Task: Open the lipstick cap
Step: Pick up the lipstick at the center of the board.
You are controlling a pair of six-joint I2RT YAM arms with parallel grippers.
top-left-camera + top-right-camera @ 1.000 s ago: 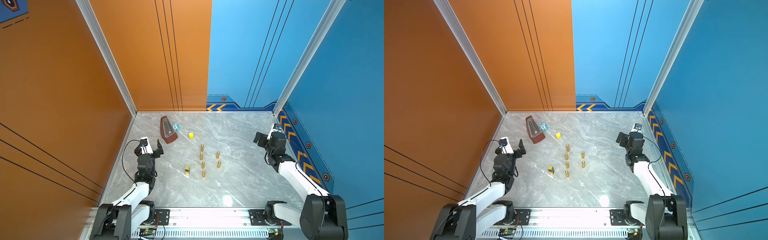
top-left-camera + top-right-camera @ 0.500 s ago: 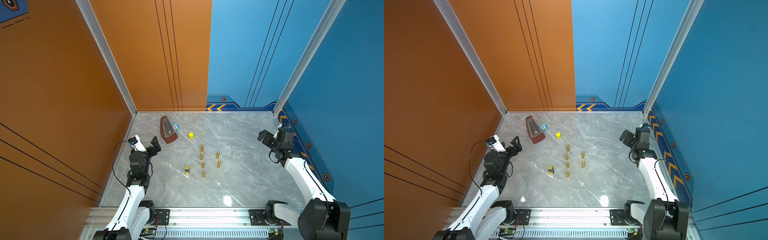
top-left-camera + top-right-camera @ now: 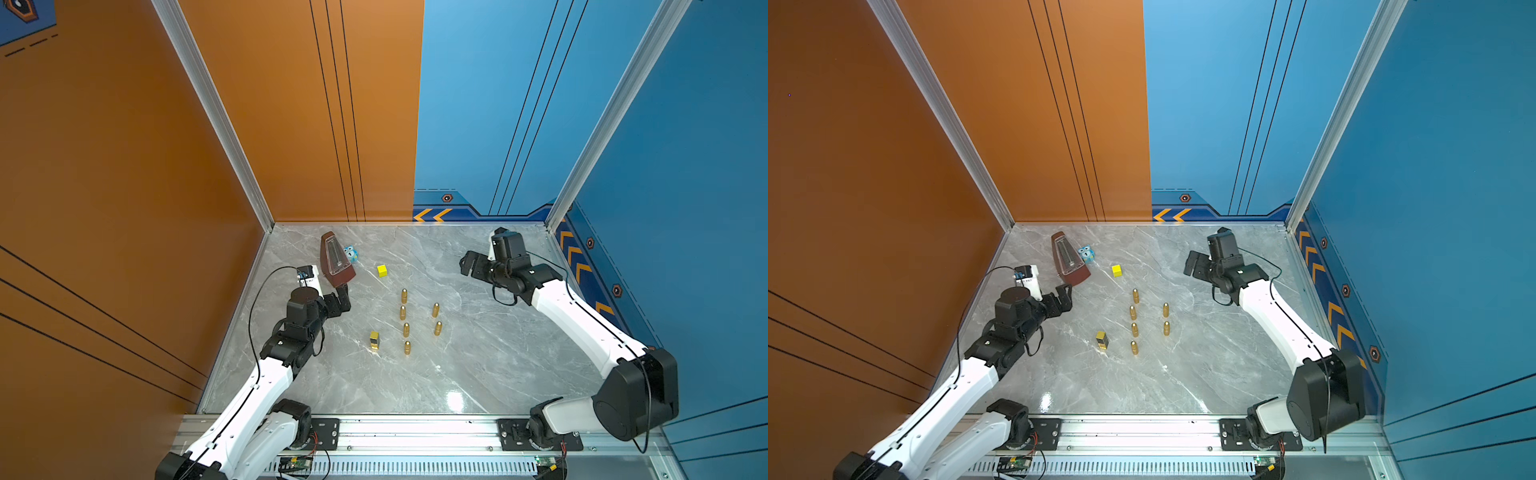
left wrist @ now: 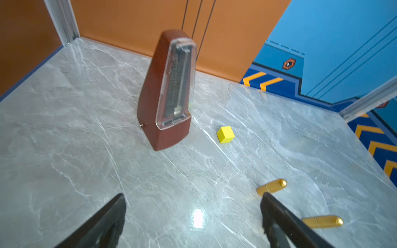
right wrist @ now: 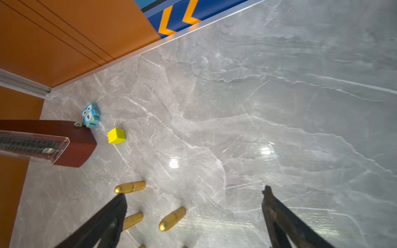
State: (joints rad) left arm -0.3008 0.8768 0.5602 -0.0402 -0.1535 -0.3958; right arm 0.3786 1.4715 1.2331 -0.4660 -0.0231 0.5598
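My right gripper grabs the gold bullet-shaped tube nearest the yellow cube by the tube's upper body next, since the tube's bottom end stays free for opening.
Several gold bullet-shaped tubes (image 3: 406, 329) stand upright in two rows mid-table, also in the left wrist view (image 4: 271, 186) and the right wrist view (image 5: 172, 218). A short square gold-and-black tube (image 3: 374, 340) stands just left of them. I cannot tell which of these is the lipstick. My left gripper (image 3: 340, 297) hovers open left of the rows, nothing between its fingers (image 4: 111, 216). My right gripper (image 3: 467, 266) hangs open to their right and further back, also empty (image 5: 193, 193).
A brown metronome (image 3: 336, 262) stands at the back left, just beyond my left gripper. A blue owl figure (image 3: 351, 252) sits behind the metronome and a yellow cube (image 3: 382, 270) to its right. Orange and blue walls enclose the marble table (image 3: 478, 353).
Both arms have swung in from the side walls toward the middle of the table. Both grippers stay open and empty.
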